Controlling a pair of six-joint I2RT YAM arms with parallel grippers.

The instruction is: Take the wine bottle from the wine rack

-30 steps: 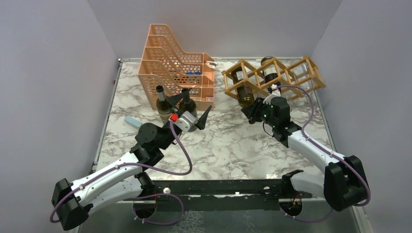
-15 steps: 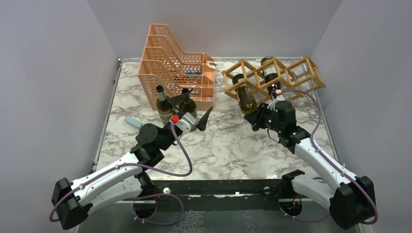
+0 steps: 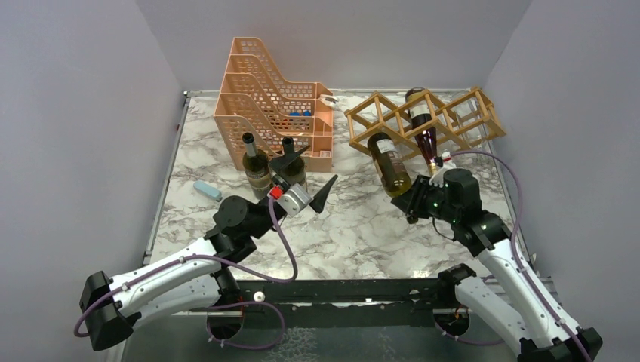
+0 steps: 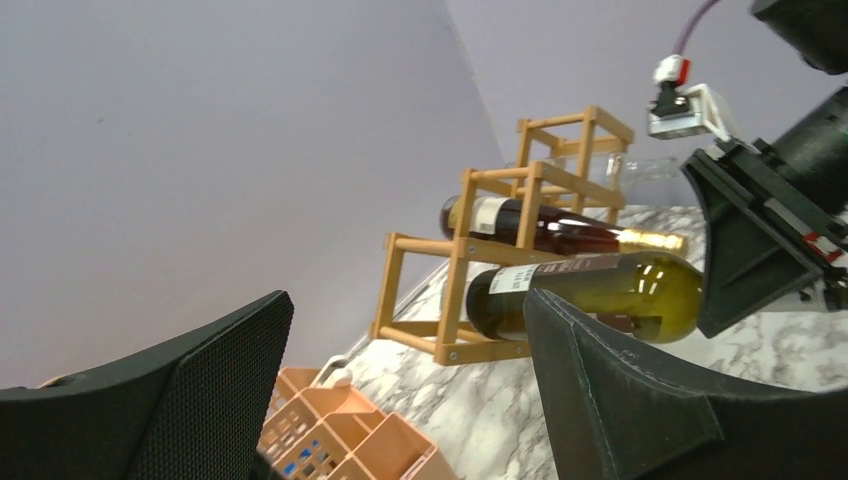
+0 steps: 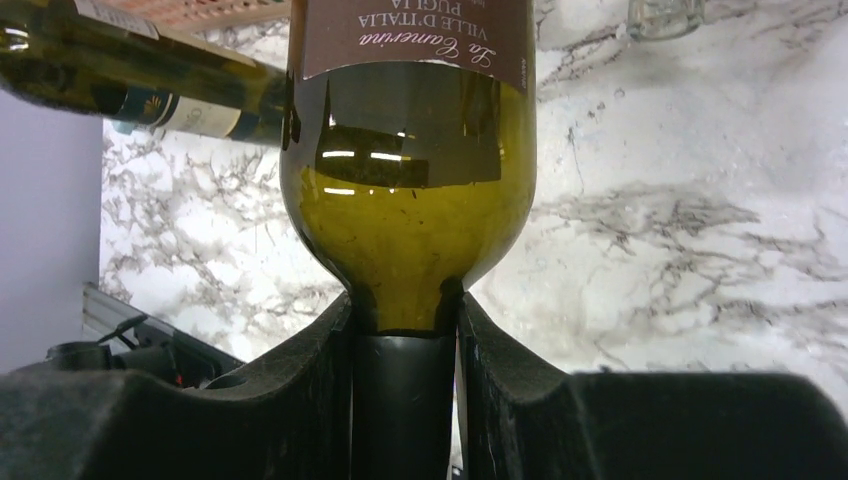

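The green wine bottle is in my right gripper, already pulled out of the wine rack. My left gripper will next grab the bottle by its shoulder [image 3: 397, 184] [image 4: 672, 296] to take it over from my right gripper.
The light wooden wine rack [image 3: 445, 113] stands at the back right, also seen in the left wrist view [image 4: 470, 250]. A green wine bottle [image 3: 390, 164] slants in front of its lower left cell, base just clear of the rack's front slats. My right gripper [image 3: 413, 200] is shut on its neck; in the right wrist view the fingers [image 5: 310, 390] clamp the black capsule below the bottle's shoulder [image 5: 410, 220]. A second dark bottle [image 3: 420, 113] lies in the rack. My left gripper [image 3: 308, 178] hangs open and empty at table centre, near two upright bottles.
An orange perforated tray organizer [image 3: 264, 98] stands at the back left. Two upright bottles [image 3: 255, 164] [image 3: 291, 172] stand in front of it. A small pale blue object [image 3: 206, 188] lies at the left. Grey walls close in both sides.
My right arm has drawn back toward the near edge, sliding the green bottle out of the rack. The left gripper shifted slightly right and its jaws narrowed a little.
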